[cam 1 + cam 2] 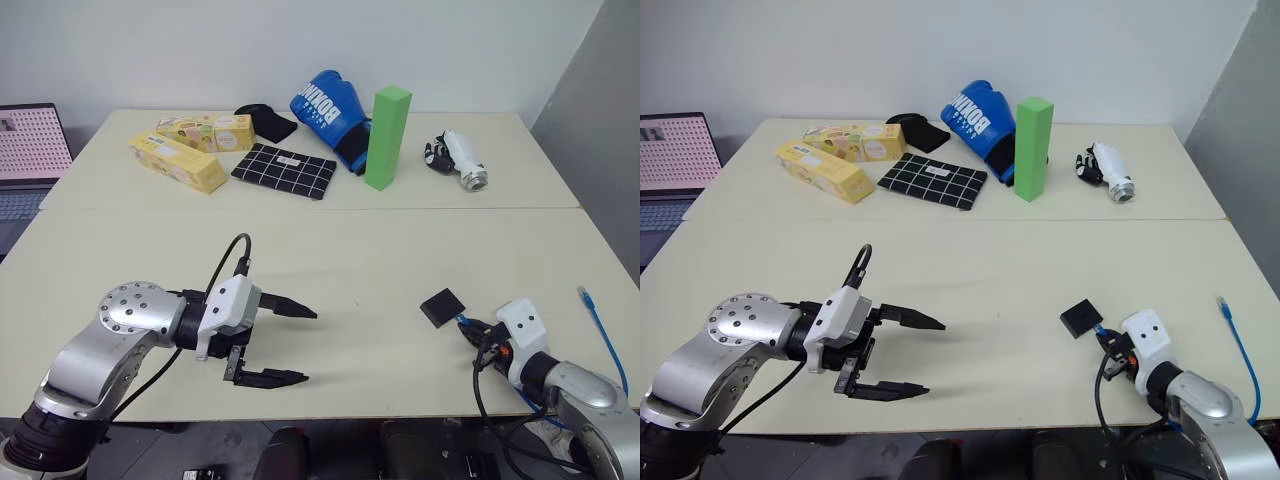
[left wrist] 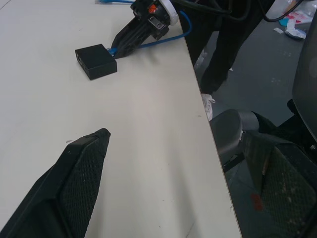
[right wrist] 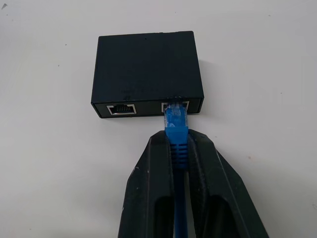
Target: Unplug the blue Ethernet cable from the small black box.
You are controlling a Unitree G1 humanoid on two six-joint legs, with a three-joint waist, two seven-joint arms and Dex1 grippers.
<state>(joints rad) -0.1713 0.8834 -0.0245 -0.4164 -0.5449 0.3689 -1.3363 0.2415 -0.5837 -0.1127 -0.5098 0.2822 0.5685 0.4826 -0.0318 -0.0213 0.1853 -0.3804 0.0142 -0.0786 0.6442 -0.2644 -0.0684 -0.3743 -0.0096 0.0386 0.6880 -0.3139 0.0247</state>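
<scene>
My left gripper should next grab its end (image 1: 435,301) opposite the plug, because my right gripper and the blue plug (image 1: 470,324) are crowding one side of the box.
The small black box (image 3: 147,69) lies flat on the table near its front right (image 1: 441,306). The blue Ethernet cable (image 3: 177,129) has its plug in one of the box's two side ports. My right gripper (image 3: 177,144) is shut on the cable just behind the plug, close to the box (image 1: 474,328). The cable loops back past my right arm, and its far end (image 1: 583,293) lies on the table to the right. My left gripper (image 1: 308,347) hangs open over the table's front left, well apart from the box, with nothing between its fingers (image 2: 74,188).
Along the back of the table stand a green block (image 1: 386,135), a blue boxing glove (image 1: 328,110), a black cloth with a white grid (image 1: 284,170), yellow boxes (image 1: 178,160) and a white-and-black object (image 1: 458,160). A laptop (image 1: 30,150) sits at far left. The table's front edge (image 2: 208,129) runs close by the box.
</scene>
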